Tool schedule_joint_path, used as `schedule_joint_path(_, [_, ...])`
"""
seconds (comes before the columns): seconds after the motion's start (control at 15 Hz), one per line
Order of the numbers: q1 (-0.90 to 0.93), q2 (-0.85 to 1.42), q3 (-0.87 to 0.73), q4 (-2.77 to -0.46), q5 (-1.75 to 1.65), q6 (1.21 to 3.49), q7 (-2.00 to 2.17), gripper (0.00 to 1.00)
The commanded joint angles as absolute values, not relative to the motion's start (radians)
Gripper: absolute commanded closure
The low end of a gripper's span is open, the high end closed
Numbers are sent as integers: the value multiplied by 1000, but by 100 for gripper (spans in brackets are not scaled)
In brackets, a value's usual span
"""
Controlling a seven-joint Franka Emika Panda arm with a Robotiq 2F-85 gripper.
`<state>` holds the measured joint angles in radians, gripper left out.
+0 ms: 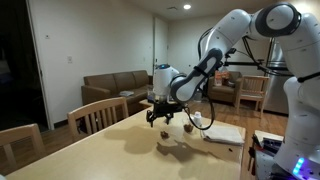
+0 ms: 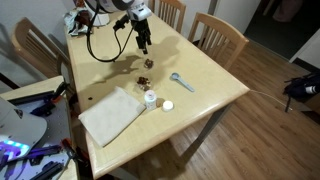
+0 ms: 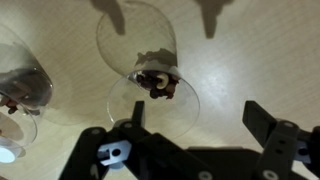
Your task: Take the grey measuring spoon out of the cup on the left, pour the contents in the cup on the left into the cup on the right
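My gripper grabs the clear cup with brown pieces by its rim's side opposite the second cup next, leaving the rim's facing edge free for pouring.
My gripper [image 3: 198, 122] is open and empty, hanging just above two clear cups on the wooden table. In the wrist view one clear cup [image 3: 148, 62] with brown pieces in its bottom lies ahead of my left finger [image 3: 135, 118]. That finger overlaps its rim, and the gap between the fingers shows part of the rim and bare table. A second clear cup [image 3: 24, 86] sits at the left edge. Both exterior views show the gripper [image 2: 143, 44] [image 1: 160, 112] over the cups [image 2: 148, 63] [image 2: 143, 82]. The grey measuring spoon [image 2: 180, 80] lies flat on the table beside them.
A white cloth [image 2: 112, 115] [image 1: 225, 132] lies near one table edge, with two small white round items [image 2: 150, 98] [image 2: 167, 105] next to it. Wooden chairs [image 2: 222, 38] [image 1: 97, 115] stand around the table. A black cable [image 2: 100, 50] hangs from the arm.
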<state>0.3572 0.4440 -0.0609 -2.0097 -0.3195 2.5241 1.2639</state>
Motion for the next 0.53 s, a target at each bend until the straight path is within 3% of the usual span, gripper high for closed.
schedule_joint_path(0.0, [325, 495, -37, -1972, -267, 2553, 1245, 0])
schedule_joint_path(0.2, [326, 533, -35, -1938, -242, 2569, 1234, 0])
schedule_joint_path(0.27, [326, 544, -34, -1923, -236, 2571, 1230, 6])
schedule_joint_path(0.33, [332, 554, -38, -1908, -238, 2570, 1236, 26])
schedule_joint_path(0.47, [341, 563, -45, -1886, -243, 2568, 1244, 40])
